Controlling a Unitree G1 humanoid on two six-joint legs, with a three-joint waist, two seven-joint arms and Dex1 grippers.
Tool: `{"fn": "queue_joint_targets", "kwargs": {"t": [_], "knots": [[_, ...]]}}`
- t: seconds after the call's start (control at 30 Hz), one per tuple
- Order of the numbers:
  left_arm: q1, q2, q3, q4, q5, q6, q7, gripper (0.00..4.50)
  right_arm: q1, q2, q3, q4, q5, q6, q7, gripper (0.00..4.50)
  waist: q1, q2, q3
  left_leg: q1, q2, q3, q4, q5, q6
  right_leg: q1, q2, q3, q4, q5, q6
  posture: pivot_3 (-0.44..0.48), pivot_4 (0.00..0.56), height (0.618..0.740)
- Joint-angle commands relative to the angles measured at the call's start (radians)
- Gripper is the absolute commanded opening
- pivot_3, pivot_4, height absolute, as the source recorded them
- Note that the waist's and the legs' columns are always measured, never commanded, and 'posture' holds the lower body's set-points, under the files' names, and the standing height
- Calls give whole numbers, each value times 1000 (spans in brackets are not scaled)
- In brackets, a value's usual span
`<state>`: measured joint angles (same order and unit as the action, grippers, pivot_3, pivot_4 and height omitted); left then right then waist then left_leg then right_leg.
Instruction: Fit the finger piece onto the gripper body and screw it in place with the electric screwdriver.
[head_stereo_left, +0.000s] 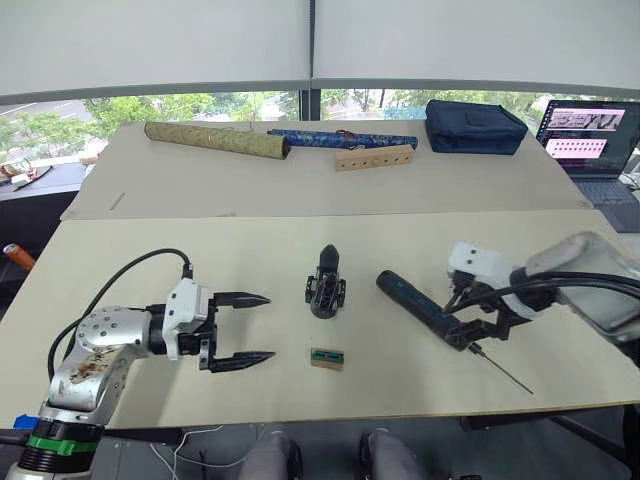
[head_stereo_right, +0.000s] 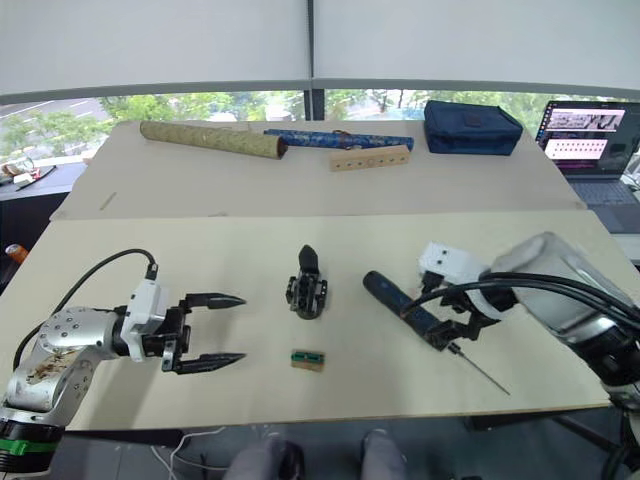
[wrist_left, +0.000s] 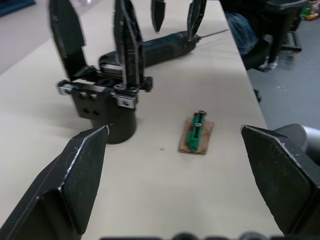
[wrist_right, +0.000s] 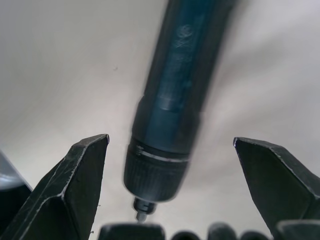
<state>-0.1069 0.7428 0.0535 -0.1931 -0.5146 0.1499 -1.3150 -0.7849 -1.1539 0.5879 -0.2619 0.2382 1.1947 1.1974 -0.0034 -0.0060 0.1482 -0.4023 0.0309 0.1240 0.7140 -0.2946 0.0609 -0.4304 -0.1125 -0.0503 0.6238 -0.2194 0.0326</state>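
The electric screwdriver should next be gripped by its collar end (head_stereo_left: 455, 330) with my right gripper. Then it can drive the screw into the gripper body (head_stereo_left: 326, 287).
The gripper body (head_stereo_left: 326, 287) stands upright in the middle of the table. In the left wrist view it (wrist_left: 106, 107) carries two black pointed fingers side by side; which one is the finger piece I cannot tell. My left gripper (head_stereo_left: 268, 326) hovers open to its left, pointing at it, with nothing between the fingers. The electric screwdriver (head_stereo_left: 418, 305) lies flat to the right, its thin bit (head_stereo_left: 505, 371) aimed at the front edge. My right gripper (wrist_right: 170, 138) is open and straddles the screwdriver's (wrist_right: 175, 100) bit end, one finger on each side with gaps.
A small green-and-brown block (head_stereo_left: 327, 358) lies just in front of the gripper body. On the rear table lie two patterned rolls (head_stereo_left: 215, 139), a wooden strip with holes (head_stereo_left: 373, 157) and a navy bag (head_stereo_left: 473, 127). A laptop (head_stereo_left: 592, 140) is at far right.
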Motion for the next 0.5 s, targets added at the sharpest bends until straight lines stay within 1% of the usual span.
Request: {"fn": "queue_joint_targets", "kwargs": {"t": [0.03,0.1,0.23,0.33,0.5], "knots": [[-20,5,-11,-30,-16,14,-8,4500,-77,20,81,21,-20,79,37,4438,0,0,0,-1,0,0,0,0,0,-1,0,0,0,0,0,0,150,740],[-25,2,-15,-33,-20,20,-5,4500,-107,33,116,26,-28,93,43,4438,0,0,0,-5,-1,0,1,0,0,-5,0,0,1,0,0,0,150,740],[-28,-10,-23,-46,-22,26,6,4500,-153,67,166,48,-42,119,33,4438,-1,0,0,-6,-1,0,1,0,0,-6,0,0,2,0,0,0,150,740],[-16,-10,-21,-56,-22,22,7,4500,-174,100,172,55,-8,171,40,4438,-3,0,0,-5,-1,1,1,0,0,-6,0,0,2,0,0,0,150,740],[-24,-19,-28,-62,-18,21,15,4500,-171,102,213,56,-29,166,21,4438,-2,0,0,-6,-1,1,1,0,-1,-6,0,0,2,0,0,0,150,740]]}}
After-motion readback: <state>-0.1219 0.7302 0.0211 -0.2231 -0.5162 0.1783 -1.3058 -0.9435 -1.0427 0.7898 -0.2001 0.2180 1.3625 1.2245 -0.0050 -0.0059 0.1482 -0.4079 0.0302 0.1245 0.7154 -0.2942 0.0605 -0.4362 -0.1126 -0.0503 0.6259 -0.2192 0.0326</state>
